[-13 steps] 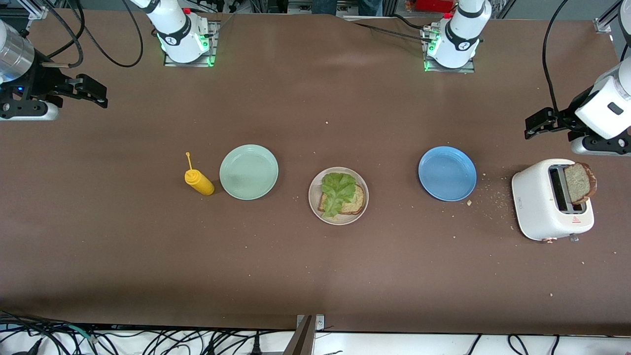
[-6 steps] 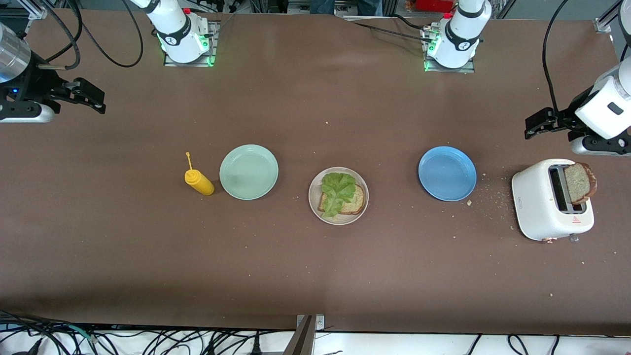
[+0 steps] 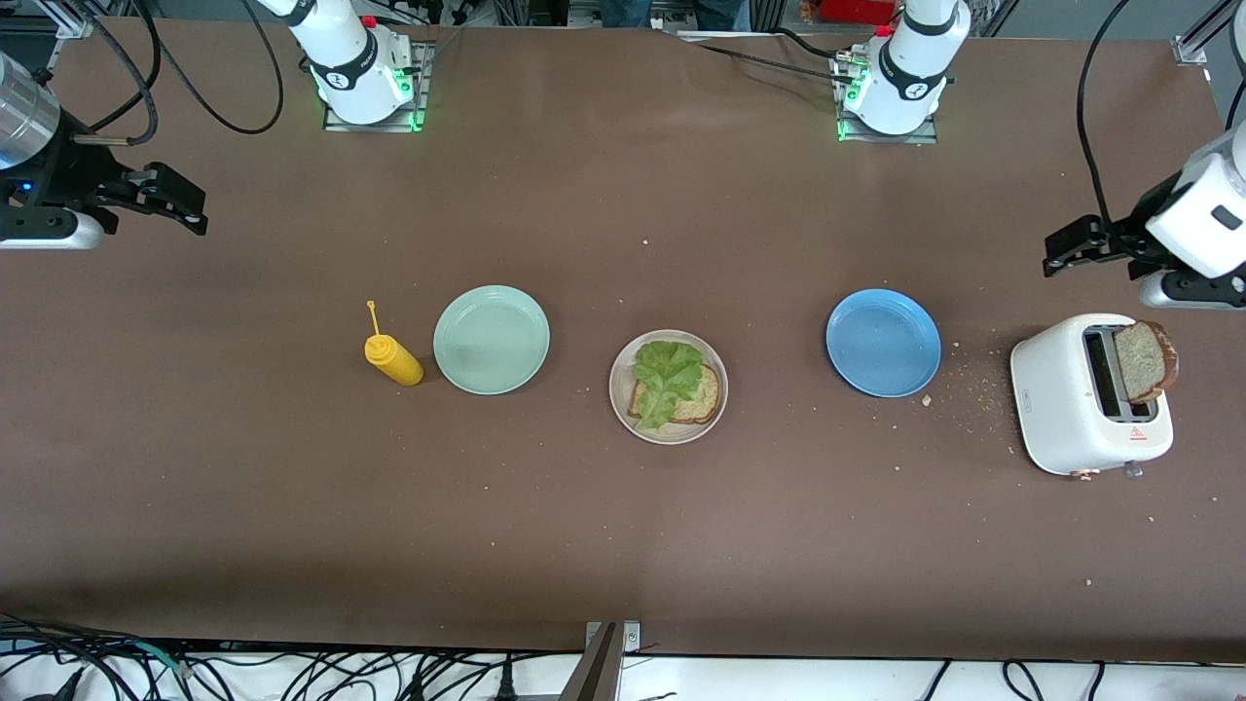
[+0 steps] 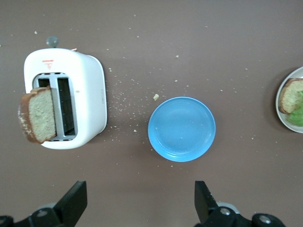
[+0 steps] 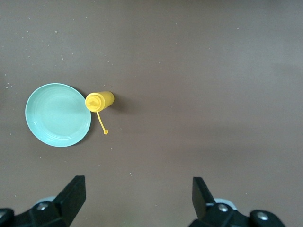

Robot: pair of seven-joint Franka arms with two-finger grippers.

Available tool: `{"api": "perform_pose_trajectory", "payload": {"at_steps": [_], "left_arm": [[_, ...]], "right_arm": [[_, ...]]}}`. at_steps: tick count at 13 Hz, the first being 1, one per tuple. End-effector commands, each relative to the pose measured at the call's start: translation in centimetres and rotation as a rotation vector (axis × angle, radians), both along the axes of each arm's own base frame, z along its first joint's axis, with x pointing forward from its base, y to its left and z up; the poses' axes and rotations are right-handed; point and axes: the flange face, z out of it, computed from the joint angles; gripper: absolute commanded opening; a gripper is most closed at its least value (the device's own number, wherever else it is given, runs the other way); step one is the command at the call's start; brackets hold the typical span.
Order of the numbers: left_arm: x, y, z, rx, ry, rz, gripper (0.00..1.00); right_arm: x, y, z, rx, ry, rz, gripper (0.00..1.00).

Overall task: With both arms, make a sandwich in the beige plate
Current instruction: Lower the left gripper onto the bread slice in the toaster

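My left gripper grabs the bread slice in the toaster by its exposed crust edge point(image 3: 1168, 351) next, to top the sandwich in the beige plate point(image 3: 623, 414).
The beige plate point(image 3: 623, 414) sits mid-table and holds one bread slice point(image 3: 703, 397) with a green lettuce leaf point(image 3: 665, 378) on top; its edge shows in the left wrist view point(image 4: 280, 106). A second bread slice point(image 3: 1145, 362) stands in the white toaster point(image 3: 1056, 399), also seen in the left wrist view point(image 4: 38, 115). My left gripper point(image 3: 1069, 249) is open and empty, up in the air at the left arm's end of the table beside the toaster point(image 4: 90, 109). My right gripper point(image 3: 183, 200) is open and empty, up over bare table at the right arm's end.
A blue plate point(image 3: 883, 342) lies between the beige plate and the toaster. A mint-green plate point(image 3: 492, 339) and a yellow squeeze bottle point(image 3: 393, 359) lie toward the right arm's end. Crumbs are scattered by the toaster.
The right gripper has drifted slightly toward the front. The left gripper has shifted very slightly toward its own end of the table. Nothing on the table has moved.
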Motion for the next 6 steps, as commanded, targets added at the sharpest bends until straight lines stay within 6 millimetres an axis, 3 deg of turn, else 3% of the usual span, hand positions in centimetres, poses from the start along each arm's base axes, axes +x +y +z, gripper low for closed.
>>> {"api": "perform_pose_trajectory", "payload": {"at_steps": [1, 6], "left_arm": [[2.9, 5.6, -1.5, -0.029, -0.036, 0.027, 1.0], [7.1, 13.1, -7.6, -0.007, -0.133, 0.055, 1.0]], "right_arm": [[-0.3, -0.4, 0.1, 0.014, 0.002, -0.006, 1.0], [-0.2, -1.1, -0.3, 0.013, 0.017, -0.018, 1.0]]}}
